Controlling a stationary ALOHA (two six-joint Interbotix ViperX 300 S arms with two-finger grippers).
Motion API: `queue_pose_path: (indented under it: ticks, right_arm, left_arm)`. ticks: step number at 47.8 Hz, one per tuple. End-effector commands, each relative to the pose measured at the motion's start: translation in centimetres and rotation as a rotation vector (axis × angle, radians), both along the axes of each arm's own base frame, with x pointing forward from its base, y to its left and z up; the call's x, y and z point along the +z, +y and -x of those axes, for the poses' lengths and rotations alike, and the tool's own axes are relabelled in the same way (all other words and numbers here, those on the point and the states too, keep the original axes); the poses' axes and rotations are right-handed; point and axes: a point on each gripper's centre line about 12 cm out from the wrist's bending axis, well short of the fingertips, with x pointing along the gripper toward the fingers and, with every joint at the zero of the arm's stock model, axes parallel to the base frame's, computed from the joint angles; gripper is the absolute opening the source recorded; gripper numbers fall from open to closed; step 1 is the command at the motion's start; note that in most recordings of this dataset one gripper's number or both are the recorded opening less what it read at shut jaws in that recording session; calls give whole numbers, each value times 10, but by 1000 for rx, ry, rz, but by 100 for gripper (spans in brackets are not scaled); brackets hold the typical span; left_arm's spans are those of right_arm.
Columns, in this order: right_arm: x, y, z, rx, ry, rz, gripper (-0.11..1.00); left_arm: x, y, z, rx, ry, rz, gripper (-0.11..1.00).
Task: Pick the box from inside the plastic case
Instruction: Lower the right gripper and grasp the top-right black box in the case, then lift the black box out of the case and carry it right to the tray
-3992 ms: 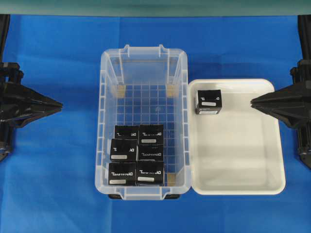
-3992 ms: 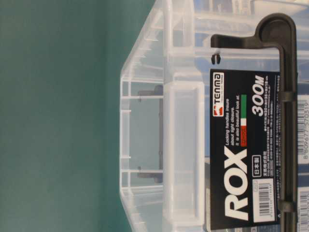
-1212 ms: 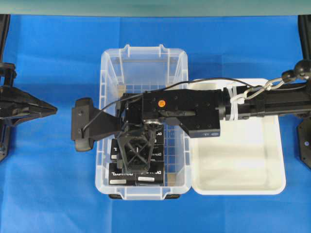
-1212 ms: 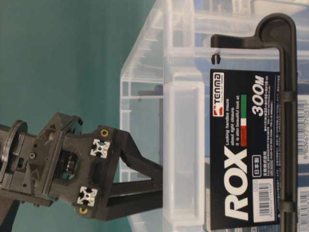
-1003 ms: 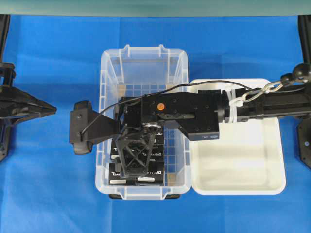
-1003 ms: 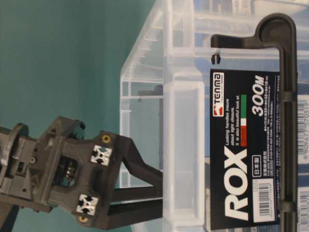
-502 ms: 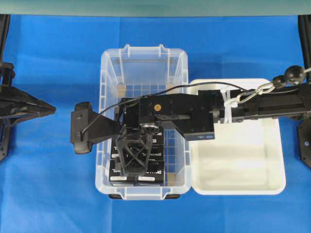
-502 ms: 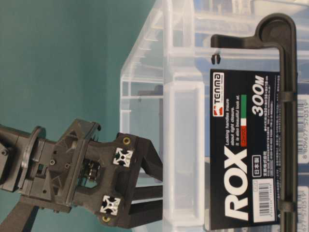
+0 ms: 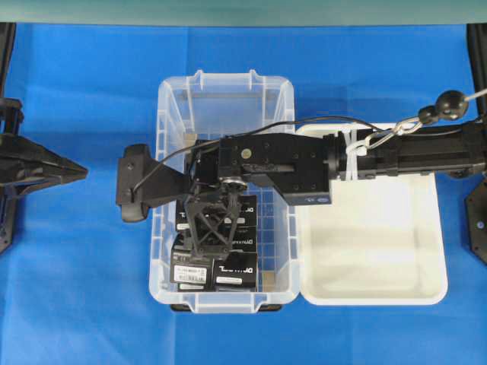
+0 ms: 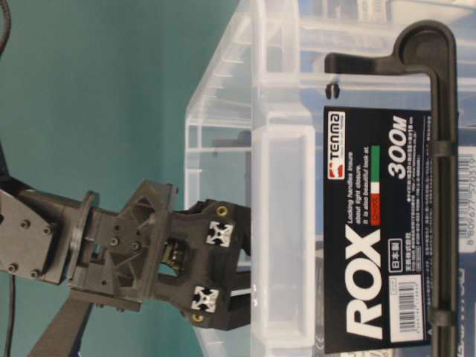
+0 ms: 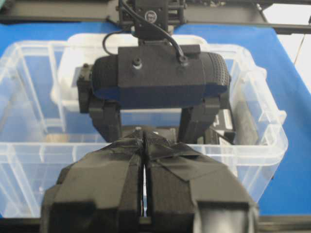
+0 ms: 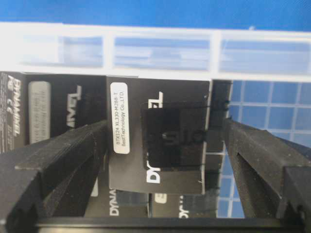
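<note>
The right gripper needs to close on the white-labelled black box, as its fingers reach down beside the box's sides in the right wrist view. Closing now would hold the box.
The clear plastic case [image 9: 226, 80] holds several small black boxes bunched at its front end. My right gripper [image 9: 202, 251] reaches across from the right and points down among them. In the right wrist view its fingers [image 12: 68, 155] stand wide apart around one box [image 12: 160, 194] with a white label strip, next to the case's left wall [image 12: 160, 53]. The left finger is at the box's edge and a gap shows on the right side. That box [image 9: 190, 272] is the middle-left one. My left gripper [image 9: 76, 169] is shut, left of the case.
A shallow white tray [image 9: 373, 298] sits right of the case, with the right arm [image 9: 411, 156] crossing its back end. The back half of the case shows bare grid floor [image 9: 228, 144]. Blue cloth [image 9: 91, 289] covers the table.
The right arm came in from the right and lowered its open gripper into the case. Over the last second it sank further around the middle-left box. The left arm stayed put.
</note>
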Motion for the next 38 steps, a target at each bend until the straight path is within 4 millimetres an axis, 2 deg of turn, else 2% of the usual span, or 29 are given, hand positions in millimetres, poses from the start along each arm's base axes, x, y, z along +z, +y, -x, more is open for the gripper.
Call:
queue_pose_path:
  ticks: [1,9,12,16,18,23,31,38]
  right_arm:
    - [-1,1,-1,2,-6,1,98]
    - [-1,1,-1,1,-12,-1,94]
    - [0,1,-1,0,-11,-1,85]
    - [2,1,0,1,-11,0,65]
    - [4,1,1,1,-9,-1,61]
    - [14,1,2,1,-28,-2,61]
    - [42,-5,7,-8,-75,0,61]
    - [84,-13,19,-22,-117,-1,61]
  left_arm:
    - [12,0,-2,0,-28,-2,-4]
    - [12,0,-2,0,-28,-2,-4]
    - [12,0,-2,0,-28,-2,-4]
    - [12,0,-2,0,-29,-2,-4]
    - [12,0,-2,1,-29,-2,-4]
    - [13,0,-1,0,-32,-2,-4]
    - [15,0,0,0,-41,-2,-4]
    - [17,0,1,0,-51,-2,-4]
